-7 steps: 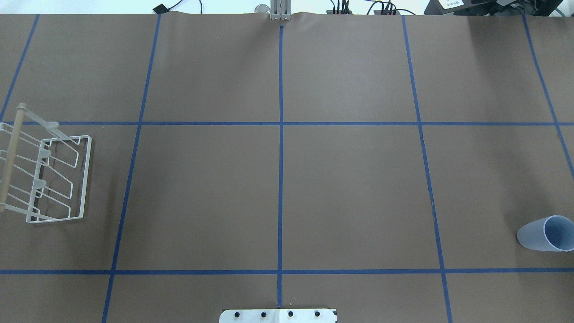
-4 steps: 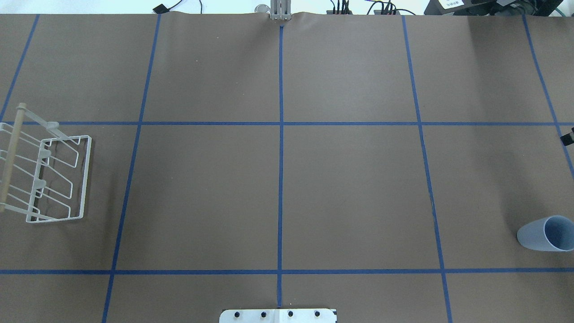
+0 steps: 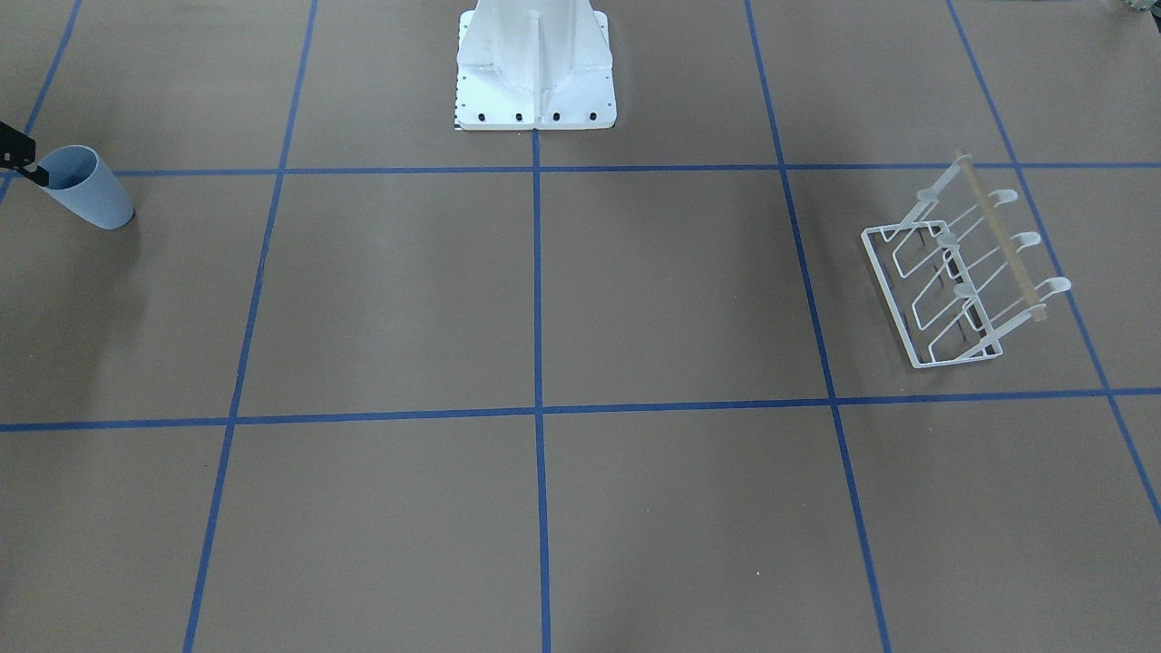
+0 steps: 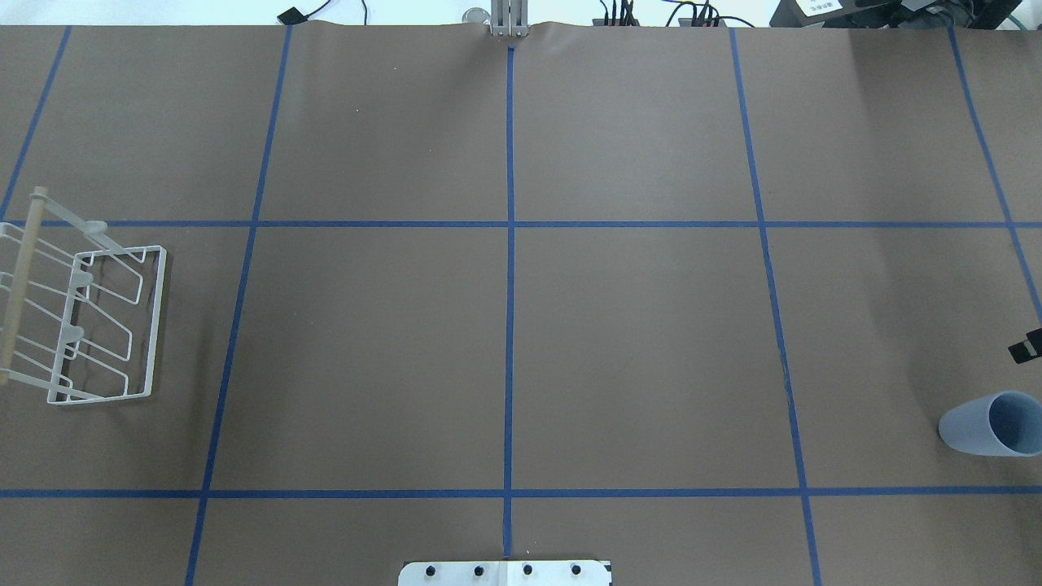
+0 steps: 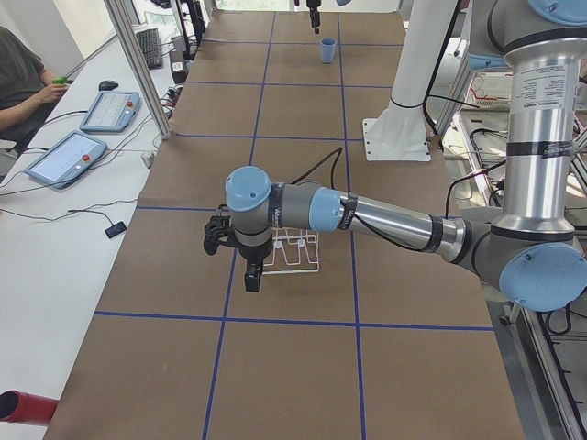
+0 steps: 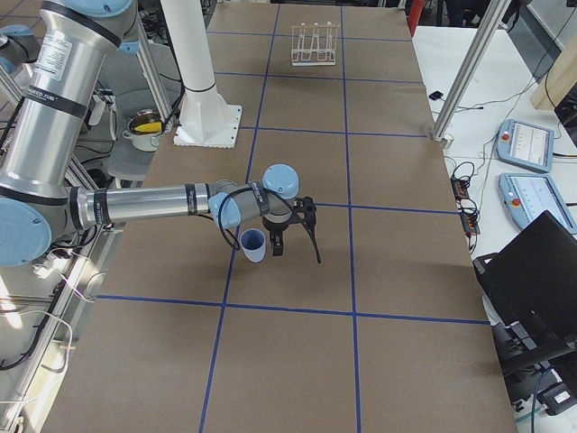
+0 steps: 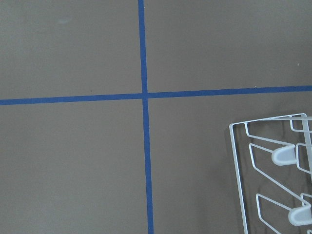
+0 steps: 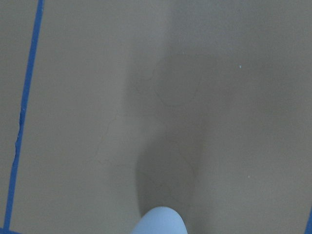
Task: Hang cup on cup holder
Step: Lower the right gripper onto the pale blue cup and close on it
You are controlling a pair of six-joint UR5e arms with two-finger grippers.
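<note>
My right gripper grabs the light blue-grey cup by its rim [image 3: 72, 148] next, to get it onto the cup holder [image 3: 958, 261].
The light blue-grey cup [image 4: 987, 425] stands upright, rim up, at the table's right edge; it also shows in the front view [image 3: 87, 188] and the right side view [image 6: 254, 244]. Its lower part shows at the bottom of the right wrist view [image 8: 158, 222]. My right gripper [image 6: 296, 251] hovers just beyond the cup with jaws apart, empty; one black finger [image 4: 1027, 347] shows in the overhead view. The white wire cup holder [image 4: 89, 321] stands empty at the far left. My left gripper [image 5: 240, 264] hangs over it; I cannot tell whether it is open or shut.
The white robot pedestal [image 3: 535, 68] stands at the middle of the near edge. Blue tape lines [image 4: 509, 285] divide the brown table cover. Operator tablets [image 5: 71, 156] lie on a side bench beyond the table.
The right gripper's finger has come into the overhead view at the right edge and moved toward the robot's side, closer to the cup. Cup and holder have not moved.
</note>
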